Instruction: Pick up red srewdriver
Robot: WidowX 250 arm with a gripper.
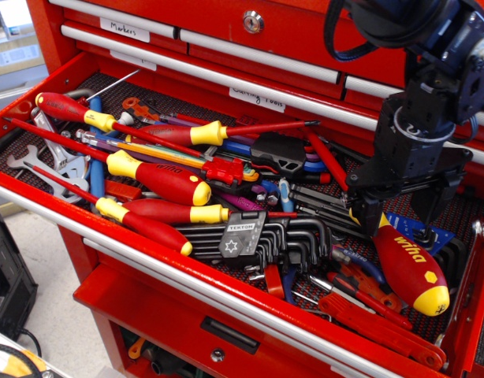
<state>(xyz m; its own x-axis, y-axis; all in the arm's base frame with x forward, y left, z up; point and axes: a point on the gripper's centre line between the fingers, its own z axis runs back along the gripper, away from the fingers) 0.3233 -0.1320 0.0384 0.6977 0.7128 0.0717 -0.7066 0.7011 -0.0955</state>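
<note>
My gripper is to pick up the red screwdriver, so it should next grab its yellow neck beside the fat red handle (407, 264).
The red screwdriver (409, 266) lies at the right end of the open drawer, fat red handle with yellow "wiha" lettering, yellow butt toward the front right. Its long red shaft (327, 161) runs back to the left. My gripper (396, 224) is open and hangs low over the yellow collar end of the handle, one black finger (367, 214) on the left of it and the other (427, 211) on the right. The collar is mostly hidden behind the gripper. I cannot tell whether the fingers touch the handle.
The drawer (187, 272) is packed with tools: smaller red-and-yellow screwdrivers (159, 183) at left, a Tekton hex key set (246, 235) in the middle, wrenches (53, 153) at far left, red pliers (368, 303) at the front right. Closed red drawers (254, 47) rise behind.
</note>
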